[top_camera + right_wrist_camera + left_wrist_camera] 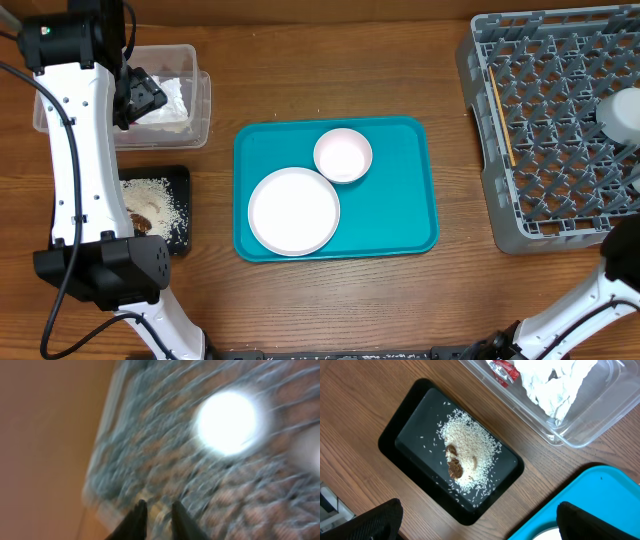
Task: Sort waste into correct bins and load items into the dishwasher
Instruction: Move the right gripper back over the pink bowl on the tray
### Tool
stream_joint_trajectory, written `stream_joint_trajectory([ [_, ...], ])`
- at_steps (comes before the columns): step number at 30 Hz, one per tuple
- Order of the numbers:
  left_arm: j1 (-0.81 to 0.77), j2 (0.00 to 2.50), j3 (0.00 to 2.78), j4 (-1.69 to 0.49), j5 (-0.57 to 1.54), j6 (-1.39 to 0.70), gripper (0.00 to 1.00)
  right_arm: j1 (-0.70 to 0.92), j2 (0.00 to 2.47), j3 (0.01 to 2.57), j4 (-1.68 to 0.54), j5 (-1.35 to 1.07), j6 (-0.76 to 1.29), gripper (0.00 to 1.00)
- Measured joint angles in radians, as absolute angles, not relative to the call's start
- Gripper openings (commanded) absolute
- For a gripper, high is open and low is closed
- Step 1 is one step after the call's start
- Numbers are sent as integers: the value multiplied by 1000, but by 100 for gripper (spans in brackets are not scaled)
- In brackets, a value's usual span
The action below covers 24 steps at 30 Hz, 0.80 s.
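Note:
Next, my right gripper reaches the pinkish-white bowl and grabs its rim (pixel 369 160), which leaves the bowl's body free to tip and load into the dish rack (pixel 555 190).
In the clear tub (pixel 198 100) lie crumpled white napkins (pixel 555 382) and a red wrapper (pixel 502 370). The black tray (pixel 405 425) holds rice crumbs and brown scraps (pixel 455 462). A white plate (pixel 293 210) and a pinkish-white bowl (pixel 343 155) sit on the teal tray (pixel 400 200). Chopsticks (pixel 500 110) and a white cup (pixel 620 112) rest in the grey dish rack (pixel 555 190). My left gripper (pixel 480 525) hangs wide open and empty above the black tray's near corner. My right gripper (pixel 156 510) hovers over the rack's edge, its jaws a narrow gap apart. That view is blurred.
Bare wooden table (pixel 330 60) surrounds the trays. The left arm (pixel 75 150) reaches over the tub and black tray. The right arm's base link (pixel 580 300) sits at the lower right, below the rack.

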<state>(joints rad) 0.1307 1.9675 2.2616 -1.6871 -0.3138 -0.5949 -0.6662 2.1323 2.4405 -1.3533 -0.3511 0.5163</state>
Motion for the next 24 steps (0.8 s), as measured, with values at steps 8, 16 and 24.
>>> stream_joint_trajectory([
  [8, 131, 1967, 2262, -1687, -314, -595, 100, -403, 2109, 2437, -1689, -659, 273, 44],
  [16, 131, 1967, 2262, -1687, -314, -595, 100, 79, 2111, 2321, -1679, -280, 333, 48],
  [24, 131, 1967, 2262, -1687, -314, -595, 100, 371, 2111, 2148, -1601, -136, 418, 63],
])
